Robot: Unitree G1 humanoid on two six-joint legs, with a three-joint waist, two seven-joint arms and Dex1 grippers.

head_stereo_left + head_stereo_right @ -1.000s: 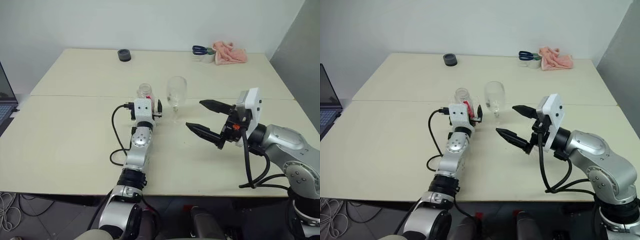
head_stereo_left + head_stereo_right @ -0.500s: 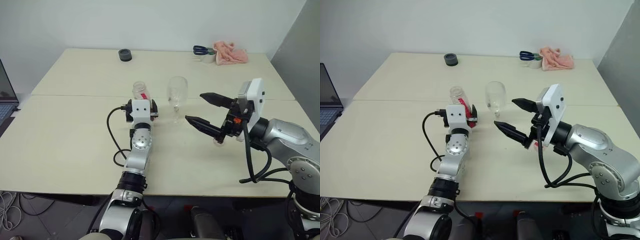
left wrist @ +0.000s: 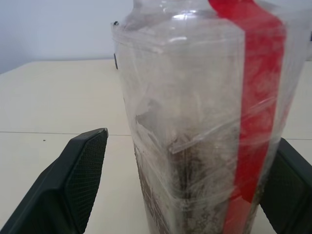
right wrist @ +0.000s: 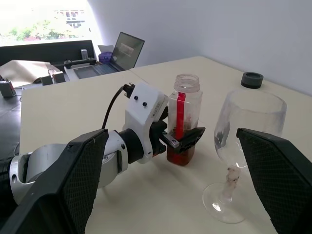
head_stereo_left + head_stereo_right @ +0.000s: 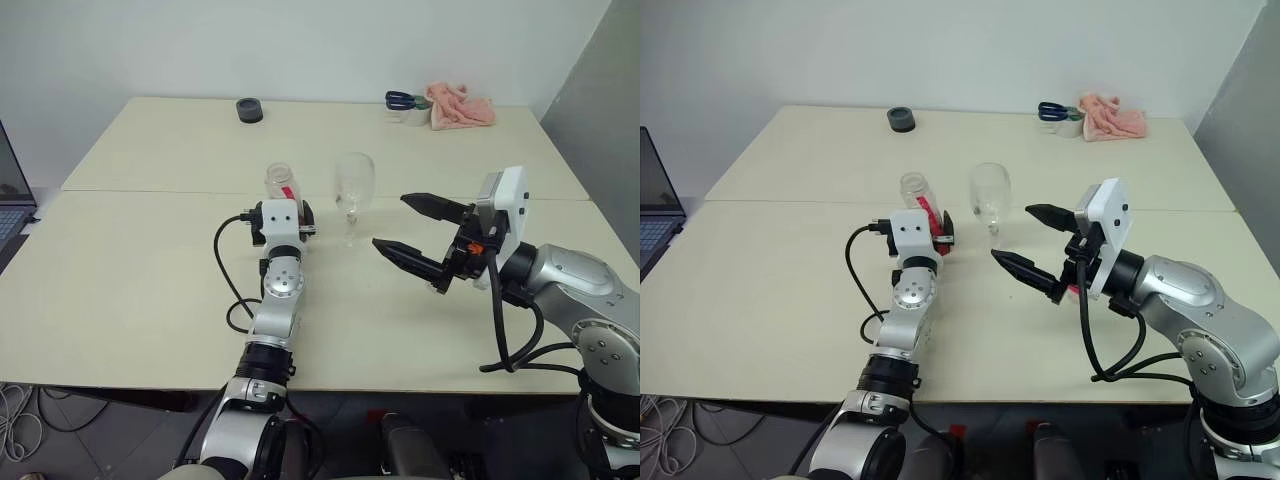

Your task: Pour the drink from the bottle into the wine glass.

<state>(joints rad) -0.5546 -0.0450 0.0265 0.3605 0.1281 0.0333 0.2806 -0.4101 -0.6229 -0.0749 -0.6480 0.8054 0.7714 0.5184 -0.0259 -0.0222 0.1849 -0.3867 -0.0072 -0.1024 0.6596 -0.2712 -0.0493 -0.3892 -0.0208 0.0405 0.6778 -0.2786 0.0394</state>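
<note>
The fingers of my left gripper are beside the lower part of the bottle, around the red label. My left gripper should close on the bottle now.
The bottle [image 5: 281, 181] stands upright on the table [image 5: 130, 270] with no cap on its mouth and a red label strip down its side. A little reddish-brown drink [image 4: 180, 155] sits at its bottom. My left gripper [image 5: 284, 202] is open around the bottle's lower part. One finger [image 3: 83, 175] stands clear of the bottle, and the other is close against its far side. The wine glass [image 5: 354, 185] stands upright just right of the bottle. My right gripper [image 5: 390, 221] hovers open to the right of the glass, pointing at it, with nothing between its fingers.
A dark round object [image 5: 249, 110] sits at the back of the table. A pink cloth [image 5: 460, 105] and blue-handled scissors [image 5: 402, 99] lie at the back right. A laptop [image 5: 10, 195] is at the left edge. Something small and pink-red [image 5: 1072, 290] lies under my right gripper.
My left gripper has swung slightly left, and the bottle between its fingers now stands a bit farther from the glass. The right gripper has hardly moved.
</note>
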